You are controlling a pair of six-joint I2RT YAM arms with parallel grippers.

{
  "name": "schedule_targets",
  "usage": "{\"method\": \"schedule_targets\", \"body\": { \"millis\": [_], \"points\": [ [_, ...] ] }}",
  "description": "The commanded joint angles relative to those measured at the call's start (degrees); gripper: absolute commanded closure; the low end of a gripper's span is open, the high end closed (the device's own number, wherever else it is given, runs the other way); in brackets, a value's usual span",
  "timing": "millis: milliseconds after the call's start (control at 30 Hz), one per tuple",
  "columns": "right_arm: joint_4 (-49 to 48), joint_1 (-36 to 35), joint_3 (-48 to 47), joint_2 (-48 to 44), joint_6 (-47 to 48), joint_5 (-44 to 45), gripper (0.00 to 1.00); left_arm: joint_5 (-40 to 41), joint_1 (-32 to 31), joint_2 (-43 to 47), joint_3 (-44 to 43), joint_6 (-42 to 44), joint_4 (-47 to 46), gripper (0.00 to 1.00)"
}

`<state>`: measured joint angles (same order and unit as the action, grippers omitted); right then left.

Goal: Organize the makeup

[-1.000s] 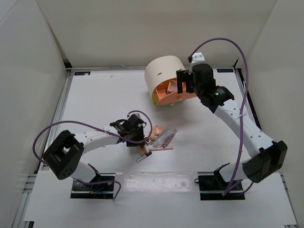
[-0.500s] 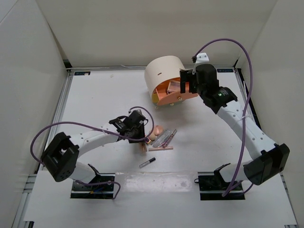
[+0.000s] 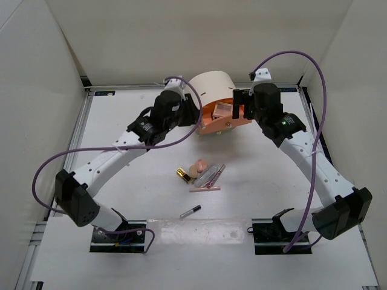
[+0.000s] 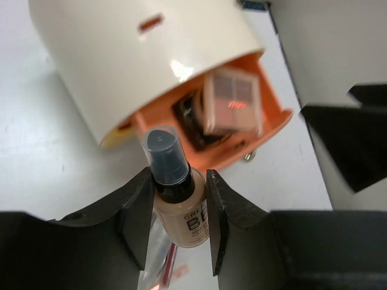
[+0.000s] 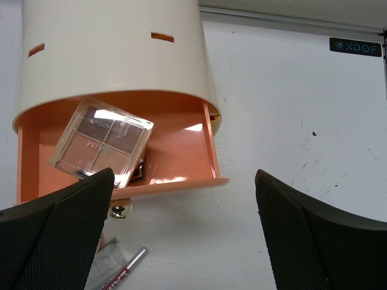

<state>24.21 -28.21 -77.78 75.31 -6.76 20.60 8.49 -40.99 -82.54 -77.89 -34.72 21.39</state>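
My left gripper needs to bring the bottle [image 4: 179,208] about 6 cm to the right and about 5 cm down before it lets go, because the bottle is short of the drawer's free space beside the palette and would end up on the tabletop if I opened now.
My left gripper [image 3: 188,115] [image 4: 178,181] is shut on a small foundation bottle [image 4: 179,208] with a black pump, held up beside the open orange drawer [image 3: 221,124] [image 4: 266,136] of the cream box [image 3: 208,90]. A pink blush palette [image 3: 222,108] [image 4: 233,99] [image 5: 100,142] lies tilted in the drawer over a black compact [image 4: 190,118]. My right gripper [image 3: 239,106] [image 5: 184,181] is open and empty just right of the drawer [image 5: 181,151]. On the table lie a peach sponge [image 3: 199,165], a gold lipstick [image 3: 182,174], gloss tubes [image 3: 211,174] and a black pencil [image 3: 190,211].
The cream cylindrical box [image 5: 109,48] lies on its side at the back middle. A gold knob [image 5: 120,211] sits under the drawer front. A pink pencil [image 3: 204,188] lies by the tubes. White walls enclose the table on three sides.
My left gripper has lifted the foundation bottle from the pile and carried it back to the drawer. The black pencil has rolled toward the front edge. My right gripper shifted slightly.
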Motion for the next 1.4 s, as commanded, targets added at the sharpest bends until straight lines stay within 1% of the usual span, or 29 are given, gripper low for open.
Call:
{"method": "schedule_targets", "body": {
  "millis": [0,100,200,267,367,533,667,867,1067,1133,1167,1333,1367],
  "points": [
    [-1.3,0.4,0.3,-1.5,-0.8,-0.6,0.01,1.1,0.5,-2.9,-6.2,5.0,-5.9,0.91],
    [-1.8,0.4,0.1,-1.8,-0.6,-0.6,0.01,3.5,0.7,-6.2,-11.4,6.7,-8.0,0.91],
    [-1.2,0.8,-0.3,-1.7,-0.6,-0.4,0.01,3.0,0.7,-9.4,-14.9,7.4,-7.7,0.9],
    [-0.9,0.8,-0.4,-1.5,-0.6,-0.2,0.01,1.4,0.7,-10.6,-15.5,7.4,-7.0,0.91],
    [-1.0,0.8,-0.4,-1.5,-0.6,-0.2,0.01,1.3,0.4,-10.5,-14.8,6.9,-6.4,0.91],
    [-1.1,0.8,0.1,-1.5,-0.6,0.1,0.01,1.7,-0.4,-9.4,-10.0,6.5,-7.7,0.91],
    [-0.7,1.0,0.1,-1.1,-1.0,0.1,0.01,-1.0,-1.3,-10.3,-10.4,7.2,-6.3,0.91],
    [-1.0,1.1,0.6,-1.1,-1.0,0.1,0.01,-2.4,-1.6,-10.5,-9.3,6.3,-5.2,0.9],
    [-1.7,1.0,0.7,-0.8,-1.3,0.1,0.01,-3.7,-1.7,-12.7,-9.7,5.2,-5.2,0.87],
    [-2.1,0.8,0.9,-1.0,-1.5,0.1,0.01,-2.4,-1.8,-13.3,-9.7,4.7,-6.0,0.88],
    [-2.1,1.0,1.1,-1.0,-2.0,0.1,0.01,-1.5,-2.1,-13.4,-9.7,3.4,-5.9,0.9],
    [-2.3,0.7,1.3,-0.5,-2.0,-0.6,0.01,6.0,-4.3,-13.1,-7.4,1.4,-11.6,0.91],
    [-2.6,1.2,1.3,-0.4,-2.0,-0.6,0.01,5.9,-4.5,-13.1,-7.0,1.0,-12.1,0.9]
  ]
}}
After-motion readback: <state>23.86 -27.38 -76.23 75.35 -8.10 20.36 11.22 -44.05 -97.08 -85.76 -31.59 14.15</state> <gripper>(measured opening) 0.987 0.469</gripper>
